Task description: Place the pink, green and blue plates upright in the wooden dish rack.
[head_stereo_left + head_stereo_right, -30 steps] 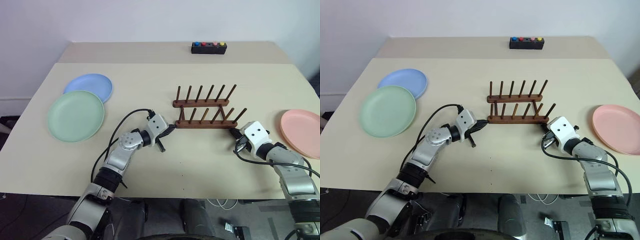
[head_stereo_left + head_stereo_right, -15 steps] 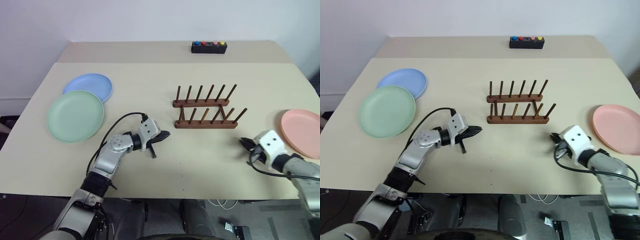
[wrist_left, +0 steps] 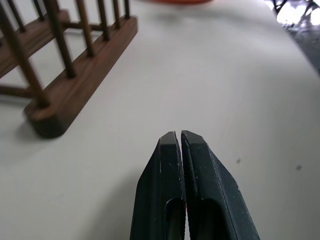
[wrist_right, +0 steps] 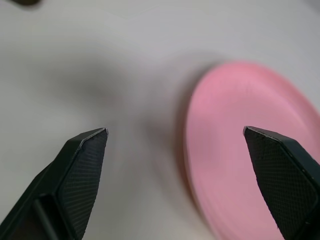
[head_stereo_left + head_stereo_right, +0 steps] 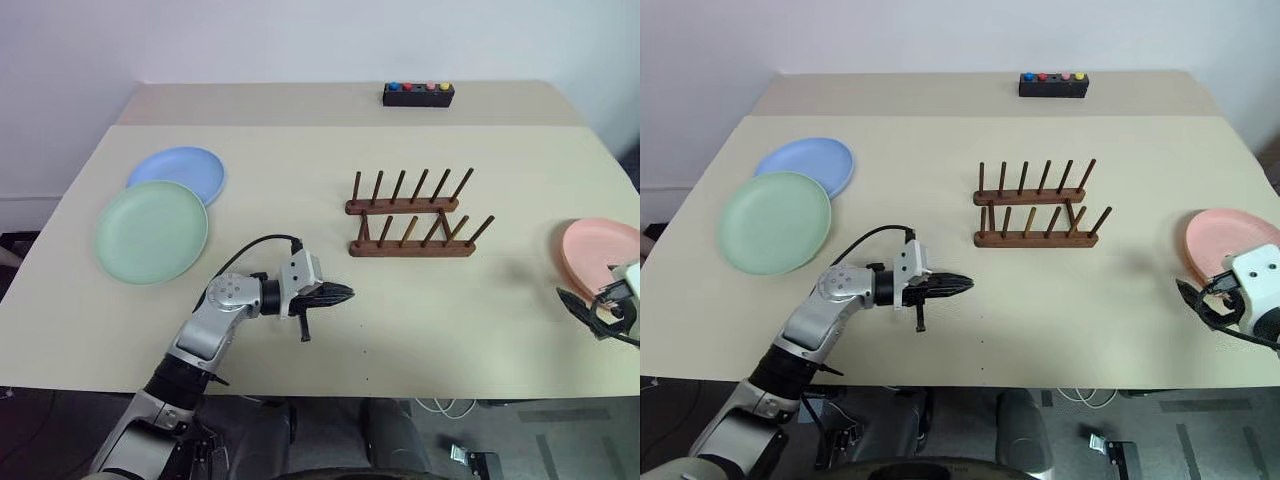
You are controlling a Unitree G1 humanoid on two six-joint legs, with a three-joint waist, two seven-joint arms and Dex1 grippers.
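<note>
The robot's right gripper will next grab the plate by its rim (image 5: 566, 255), so that it can stand the pink plate upright in the dish rack (image 5: 410, 215).
The dark wooden dish rack (image 5: 410, 215) stands at mid-table with nothing between its pegs. On the left lie the green plate (image 5: 151, 231) and the blue plate (image 5: 180, 168), the green one overlapping the blue one's near rim. The pink plate (image 5: 595, 250) lies flat at the right edge. My left gripper (image 5: 345, 293) is shut and holds nothing; it hovers over the table in front of the rack's left end (image 3: 75, 80), pointing right. My right gripper (image 4: 175, 132) is wide open just short of the pink plate (image 4: 250, 150), whose near-left rim lies between the fingers' line.
A black box with coloured buttons (image 5: 418, 95) sits on the far table behind a seam. Bare tabletop (image 5: 450, 310) stretches between the two grippers. The table's front edge is close below both hands, and its right edge runs just past the pink plate.
My left gripper drew back from the rack's left end toward the front edge, staying shut. My right gripper left the rack's right end, swung right to the pink plate and opened wide.
</note>
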